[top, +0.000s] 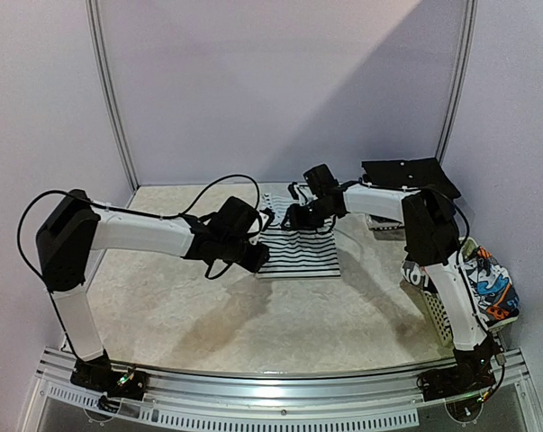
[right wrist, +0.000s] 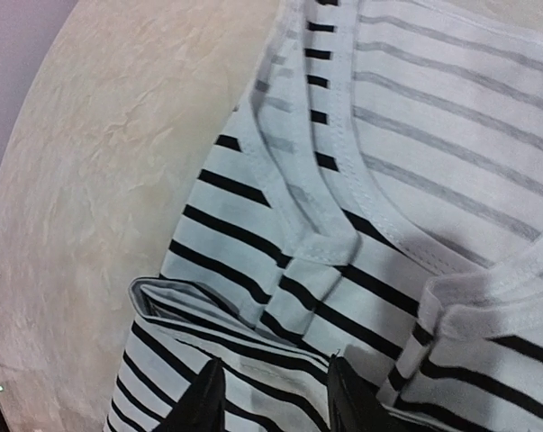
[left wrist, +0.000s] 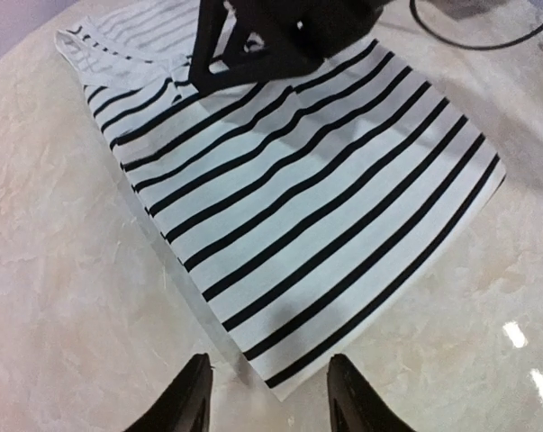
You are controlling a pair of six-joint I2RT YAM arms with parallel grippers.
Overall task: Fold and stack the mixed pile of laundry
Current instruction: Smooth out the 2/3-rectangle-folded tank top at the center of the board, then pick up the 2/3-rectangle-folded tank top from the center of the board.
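Note:
My left gripper grabs the striped garment by its near hem corner next, while my right gripper goes to the other hem corner. Then I fold the hem over.
A white garment with thin black stripes lies folded flat on the table's middle. My left gripper is at its near left corner. In the left wrist view this gripper is open, with the cloth's corner just ahead of the jaws and not between them. My right gripper hovers over the garment's far edge. In the right wrist view it is open above folded striped layers, and its fingertips sit over the cloth without pinching it. A garment with an orange, blue and black print hangs from the basket.
A white lattice basket stands at the right edge beside the right arm's base. A dark flat object lies at the back right. The beige table is bordered by walls on three sides.

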